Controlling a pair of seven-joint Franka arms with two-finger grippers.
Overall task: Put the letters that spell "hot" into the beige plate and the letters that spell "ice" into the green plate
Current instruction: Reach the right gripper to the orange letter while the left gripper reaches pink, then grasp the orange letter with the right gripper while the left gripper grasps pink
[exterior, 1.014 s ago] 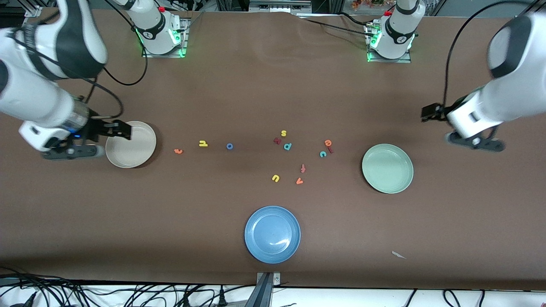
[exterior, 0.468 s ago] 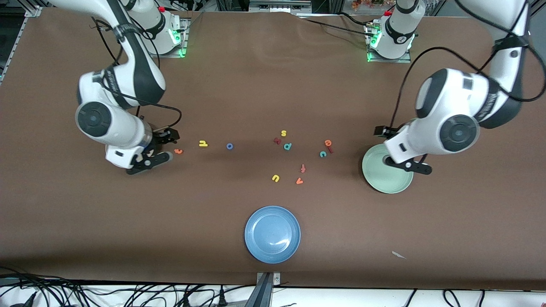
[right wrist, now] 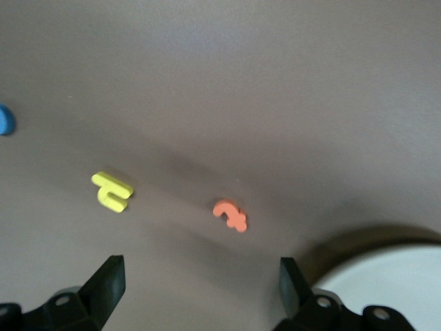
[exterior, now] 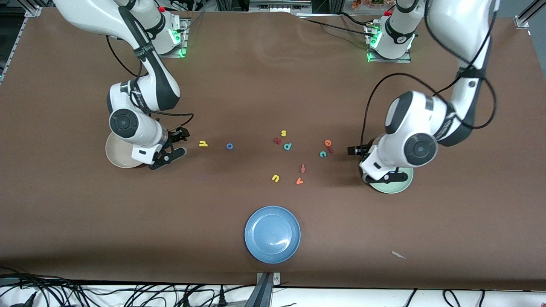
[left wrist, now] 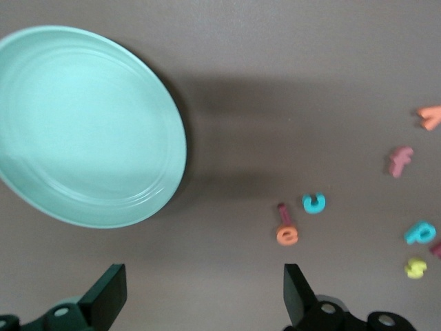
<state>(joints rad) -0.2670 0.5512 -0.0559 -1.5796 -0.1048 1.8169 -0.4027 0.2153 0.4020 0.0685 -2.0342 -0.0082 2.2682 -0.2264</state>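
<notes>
My right gripper's fingers and the orange t (right wrist: pixel 230 215) have bare tabletop between them in the right wrist view. The gripper would miss if closed now, so it should move down about 6 cm first.
My right gripper (exterior: pixel 175 145) hangs open over the table beside the beige plate (exterior: pixel 117 155), above the orange t (right wrist: pixel 231 215), which the front view hides. The yellow h (exterior: pixel 203 143) and blue o (exterior: pixel 229 146) lie in a row toward the table's middle. My left gripper (exterior: pixel 367 164) hangs open over the letter-side edge of the green plate (exterior: pixel 399 185). The orange e (exterior: pixel 328 143), dark red i (exterior: pixel 330 149) and teal c (exterior: pixel 323 154) cluster close by. Nothing lies between either gripper's (left wrist: pixel 203 281) (right wrist: pixel 200 274) fingers.
Other letters lie mid-table: a yellow s (exterior: pixel 283 133), a dark red letter (exterior: pixel 277 140), a teal p (exterior: pixel 287 146), a red-orange f (exterior: pixel 303 168), a yellow u (exterior: pixel 275 178), an orange v (exterior: pixel 299 181). A blue plate (exterior: pixel 272 234) sits nearest the front camera.
Both arms swung in from the table's ends. The right gripper crossed the beige plate to the orange t. The left gripper crossed the green plate toward the e, i, c cluster.
</notes>
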